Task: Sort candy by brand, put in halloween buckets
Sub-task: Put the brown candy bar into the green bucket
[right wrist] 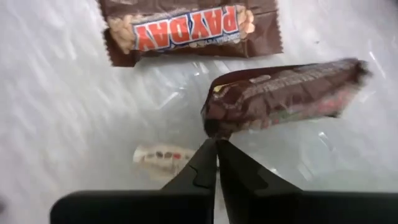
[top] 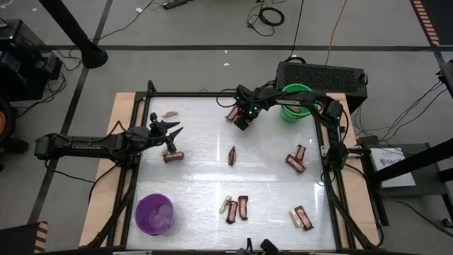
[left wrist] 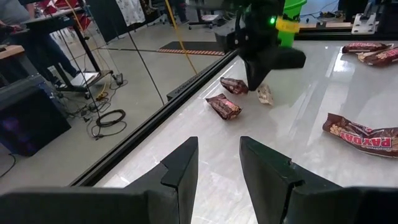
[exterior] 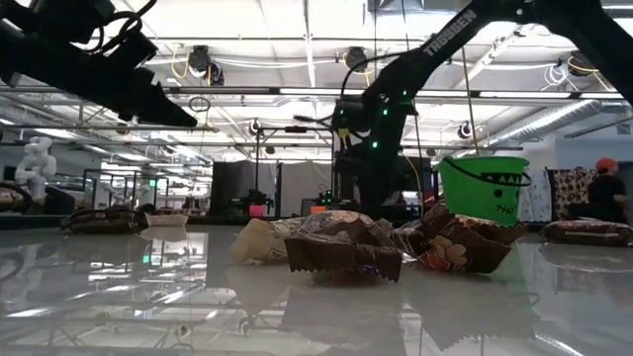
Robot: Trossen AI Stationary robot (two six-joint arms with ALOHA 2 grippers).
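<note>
The dark red-brown bar is over the table, outside the bucket, so my right gripper should next lift it and move it across, toward the green bucket (top: pixel 296 101), keeping its fingers closed on the way.
My right gripper (top: pixel 239 119) (right wrist: pixel 216 144) is at the far middle of the table, beside the green bucket (top: pixel 296 101), shut on a dark red-brown candy bar (right wrist: pixel 286 93). Under it a PayDay bar (right wrist: pixel 186 28) and a small pale candy (right wrist: pixel 158 155) lie flat on the table. My left gripper (top: pixel 173 129) (left wrist: pixel 217 146) hovers open over the table's left side and points toward the right arm. A dark bar (top: pixel 173 156) lies just on its near side. The purple bucket (top: pixel 154 212) stands at the near left corner. My right gripper pinches the dark red-brown bar by one end of its wrapper (right wrist: pixel 212 127), only at the free ends of the two fingers. The fingers come from above, pointing down. The bar reaches out sideways from the fingertips. Whether it is clear of the table, I cannot tell.
More bars lie scattered: a pale one (top: pixel 170 113) at far left, one (top: pixel 232 156) mid-table, a pair (top: pixel 296 159) at right, and others (top: pixel 236 209) (top: pixel 302 217) along the near side. A black frame (top: pixel 212 95) rims the glossy table. A person (exterior: pixel 603 193) is beyond it.
</note>
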